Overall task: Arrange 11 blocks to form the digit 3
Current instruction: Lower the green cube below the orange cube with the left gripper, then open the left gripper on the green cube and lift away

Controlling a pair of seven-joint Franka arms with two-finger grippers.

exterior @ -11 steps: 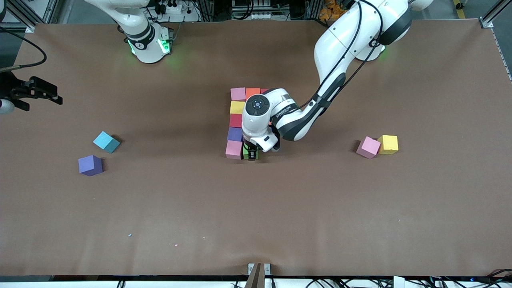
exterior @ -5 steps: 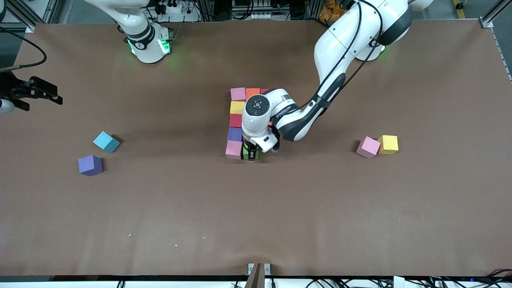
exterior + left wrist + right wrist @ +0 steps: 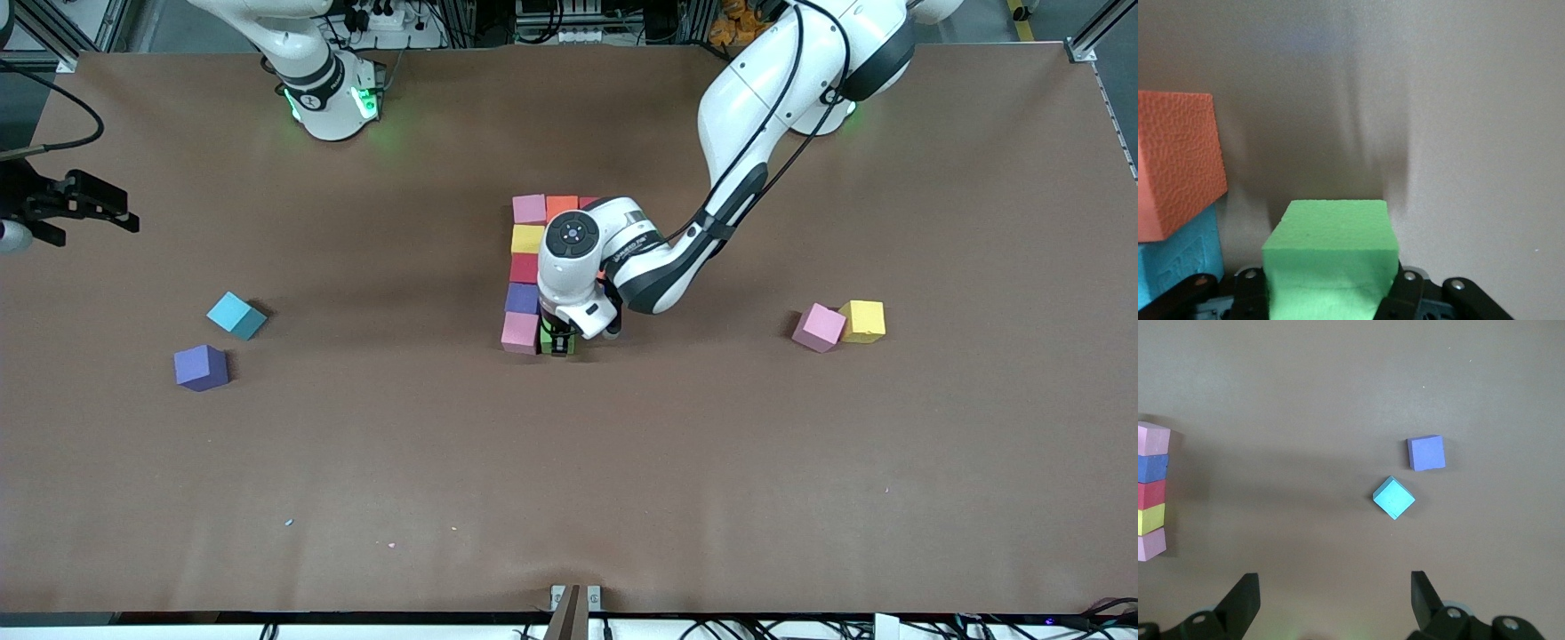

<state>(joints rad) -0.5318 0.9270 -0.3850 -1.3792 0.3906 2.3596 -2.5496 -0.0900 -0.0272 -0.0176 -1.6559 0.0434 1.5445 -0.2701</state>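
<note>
My left gripper is ready to let go: the green block [image 3: 570, 346] [image 3: 1331, 247] is low on the tabletop next to the nearest pink block.
A column of blocks runs down the table's middle: pink [image 3: 529, 209], yellow [image 3: 526, 238], red [image 3: 524, 268], purple [image 3: 522, 298], pink [image 3: 519, 332]. An orange block [image 3: 561, 207] lies beside the farthest pink one. My left gripper [image 3: 557, 345] is shut on a green block [image 3: 1331, 247], low beside the nearest pink block. In the left wrist view an orange block [image 3: 1178, 160] and a light blue block [image 3: 1175, 257] lie close by. My right gripper [image 3: 80, 204] waits open at the right arm's end of the table, its jaws [image 3: 1333, 583] empty.
Loose blocks lie at both ends. A light blue block [image 3: 236, 315] and a purple block [image 3: 201, 367] are toward the right arm's end. A pink block [image 3: 818, 327] and a yellow block [image 3: 863, 321] touch each other toward the left arm's end.
</note>
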